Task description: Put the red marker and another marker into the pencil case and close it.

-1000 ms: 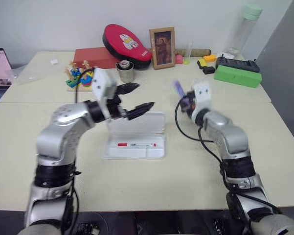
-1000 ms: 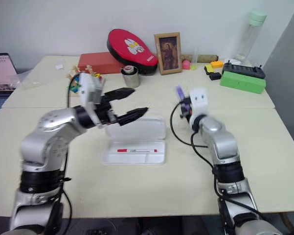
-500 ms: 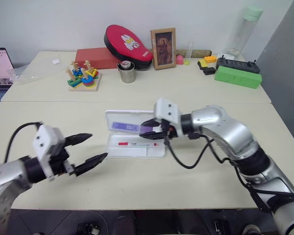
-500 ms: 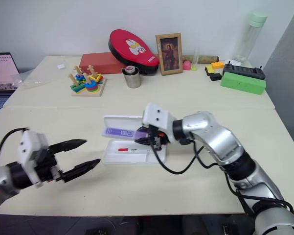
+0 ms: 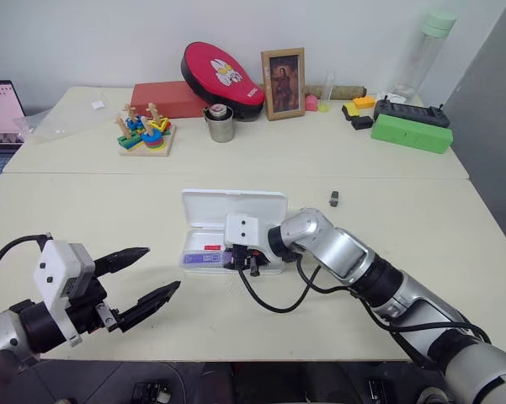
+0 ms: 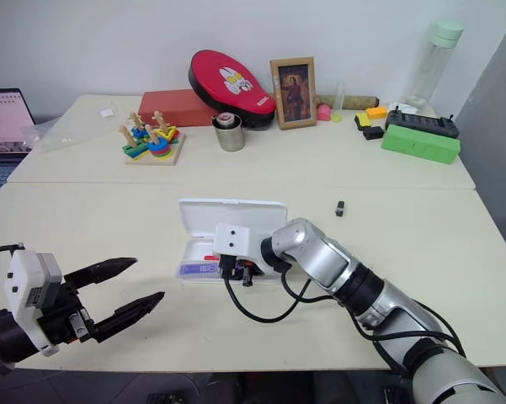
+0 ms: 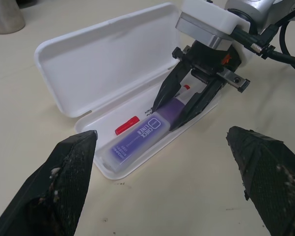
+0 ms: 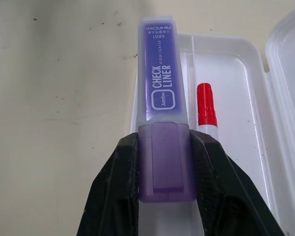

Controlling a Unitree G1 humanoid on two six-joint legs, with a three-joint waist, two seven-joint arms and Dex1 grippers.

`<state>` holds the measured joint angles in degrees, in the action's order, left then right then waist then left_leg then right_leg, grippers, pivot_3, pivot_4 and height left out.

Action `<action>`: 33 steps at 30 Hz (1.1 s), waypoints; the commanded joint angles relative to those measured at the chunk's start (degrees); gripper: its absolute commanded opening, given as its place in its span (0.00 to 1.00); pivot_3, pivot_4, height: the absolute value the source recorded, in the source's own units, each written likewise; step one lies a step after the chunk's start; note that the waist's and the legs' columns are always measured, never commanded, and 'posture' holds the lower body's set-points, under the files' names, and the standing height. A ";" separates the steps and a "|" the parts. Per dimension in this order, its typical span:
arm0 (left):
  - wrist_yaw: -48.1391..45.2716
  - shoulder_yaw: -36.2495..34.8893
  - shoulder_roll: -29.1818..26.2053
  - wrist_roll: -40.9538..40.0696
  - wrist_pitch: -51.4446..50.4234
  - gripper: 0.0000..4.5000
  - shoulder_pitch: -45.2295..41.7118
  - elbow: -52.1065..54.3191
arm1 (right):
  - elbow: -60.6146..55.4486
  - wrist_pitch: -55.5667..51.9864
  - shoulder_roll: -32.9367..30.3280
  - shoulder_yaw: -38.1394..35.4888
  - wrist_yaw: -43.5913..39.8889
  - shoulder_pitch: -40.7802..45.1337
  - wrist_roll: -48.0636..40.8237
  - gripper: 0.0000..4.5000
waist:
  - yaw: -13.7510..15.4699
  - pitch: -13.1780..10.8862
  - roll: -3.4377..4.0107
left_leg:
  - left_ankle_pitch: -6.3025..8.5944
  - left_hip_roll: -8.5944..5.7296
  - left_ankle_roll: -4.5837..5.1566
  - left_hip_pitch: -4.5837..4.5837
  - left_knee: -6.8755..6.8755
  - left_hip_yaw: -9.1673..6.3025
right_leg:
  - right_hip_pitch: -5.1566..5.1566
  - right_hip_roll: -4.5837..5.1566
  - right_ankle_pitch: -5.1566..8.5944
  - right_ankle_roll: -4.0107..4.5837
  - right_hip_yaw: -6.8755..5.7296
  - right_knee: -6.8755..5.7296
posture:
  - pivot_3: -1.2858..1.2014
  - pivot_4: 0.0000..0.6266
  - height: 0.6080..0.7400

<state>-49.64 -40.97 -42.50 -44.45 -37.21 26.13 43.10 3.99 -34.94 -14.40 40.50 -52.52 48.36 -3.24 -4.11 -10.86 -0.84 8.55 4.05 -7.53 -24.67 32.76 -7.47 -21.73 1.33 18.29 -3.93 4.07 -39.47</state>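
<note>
My right gripper releases the purple marker (image 8: 163, 88) now, since it is low over the tray (image 8: 230, 98) beside the red marker and would stay inside.
The pencil case (image 5: 236, 207) lies open at the table's middle, lid folded back. In its tray lies the red marker (image 7: 126, 125), whose red cap (image 8: 206, 110) shows beside the purple one. My right gripper (image 5: 240, 261) is shut on the purple marker (image 7: 137, 140) and holds it low over the tray's left end, alongside the red marker; its clear barrel end reaches the tray's rim. I cannot tell whether it touches the tray. My left gripper (image 5: 162, 269) hangs open and empty near the table's front left, well apart from the case.
A tiny dark grey object (image 5: 334, 199) lies right of the case. Along the back stand a wooden stacking toy (image 5: 143, 135), a metal cup (image 5: 219, 124), a red box (image 5: 170, 98), a photo frame (image 5: 283, 71), a green box (image 5: 409, 131) and a bottle (image 5: 425, 50).
My right gripper swung down and to the left with the purple marker, from above the table to the case's tray. My left arm drew back from the case to the front left, still open.
</note>
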 commanded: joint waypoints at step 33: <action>7.30 36.70 4.97 6.75 2.58 1.00 -51.98 -16.32 | 7.93 -0.74 -3.26 -44.51 17.42 6.03 -14.90 0.99 | 2.28 0.04 -0.14 | -0.01 -0.09 0.00 0.00 0.09 -0.14 | 0.29 0.00 -0.14 -0.19 -0.14 0.29 | 0.52 0.24 1.00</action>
<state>-41.88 -8.11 -38.57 -40.25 -36.28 -23.18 28.60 10.16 -33.08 -17.07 -1.16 -42.58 54.56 -20.30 -1.83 -10.82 -0.98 8.54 3.98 -7.52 -24.70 32.82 -7.56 -21.42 1.33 18.09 -4.15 4.01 -39.05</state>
